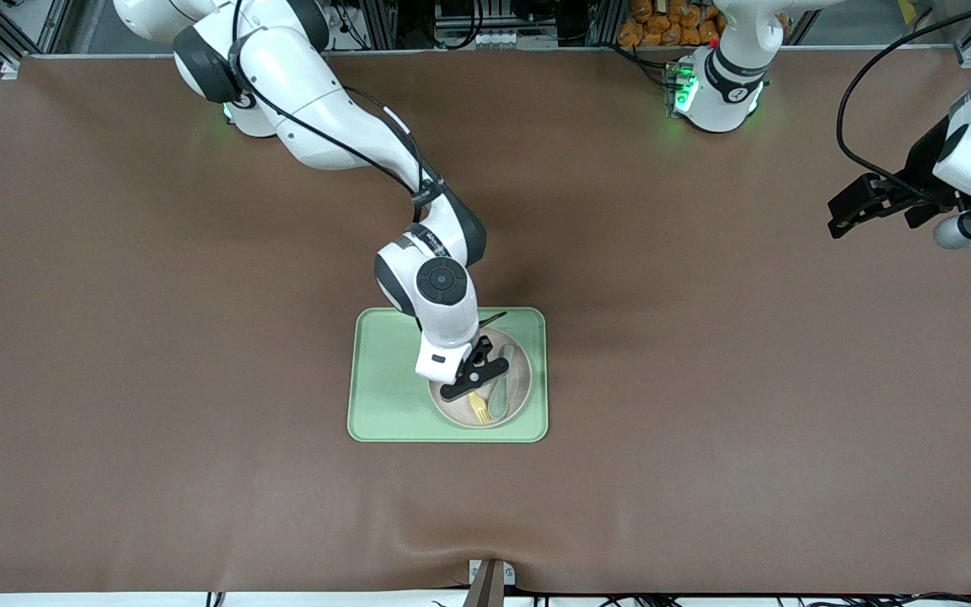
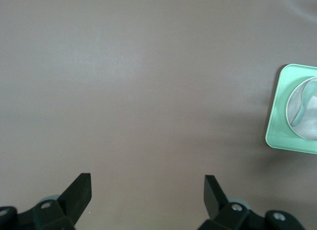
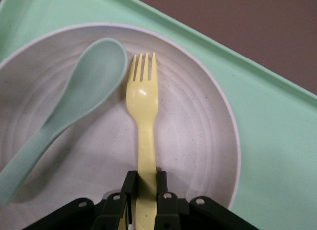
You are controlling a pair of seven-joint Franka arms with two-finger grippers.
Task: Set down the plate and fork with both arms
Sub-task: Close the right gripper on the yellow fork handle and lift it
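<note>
The fork [image 1: 479,408] [image 3: 143,101] lies over the plate, short of the open green tray. It should move about 11 cm to my right, over the bare part of the tray beside the plate, in my right gripper, before its release.
The pale round plate [image 1: 512,403] [image 3: 198,141] sits on the light-green tray [image 1: 384,379], at the part of it toward the left arm's end. On the plate lie the pale-yellow fork [image 1: 479,408] [image 3: 143,101] and a grey-green spoon [image 1: 500,396] [image 3: 74,106], side by side. My right gripper [image 1: 477,386] [image 3: 145,183] is down in the plate and shut on the fork's handle, tines pointing toward the front camera. My left gripper [image 1: 861,202] [image 2: 147,190] hangs open over bare table near the left arm's end, holding nothing.
A brown mat [image 1: 705,379] covers the whole table. In the left wrist view the tray [image 2: 282,126] shows at one edge, well away from that gripper. Orange objects [image 1: 662,25] sit off the table near the left arm's base.
</note>
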